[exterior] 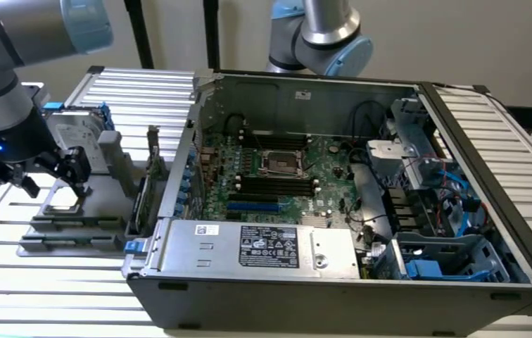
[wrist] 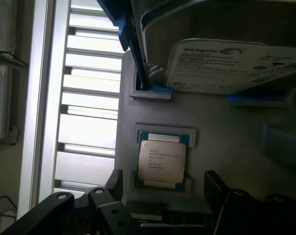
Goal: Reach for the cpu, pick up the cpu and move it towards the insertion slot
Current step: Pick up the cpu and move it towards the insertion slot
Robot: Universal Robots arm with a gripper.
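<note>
The holder's raised grey brackets wrap the cpu's corners at both ends, so my gripper next needs to grab the cpu's open side edges to pick it up.
The cpu (wrist: 162, 160), a flat square chip with a silver top and green rim, lies in a recess of the grey holder (wrist: 221, 142). In the exterior view the cpu (exterior: 62, 202) sits on that holder (exterior: 71, 225) at the exterior view's left, outside the computer case. My gripper (exterior: 52, 189) hangs just above it, open, its black fingers (wrist: 114, 182) standing on either side of the chip without touching it. The insertion slot (exterior: 280, 163), a square socket with a dark centre and silvery frame, sits on the motherboard inside the open case.
A silver Seagate hard drive (wrist: 221, 66) with blue brackets stands on the holder just beyond the cpu. The open computer case (exterior: 341, 211) holds memory slots, cables and a power supply (exterior: 257, 246). The arm's base and shoulder stand behind the case. Slatted white table (exterior: 50, 296) lies below.
</note>
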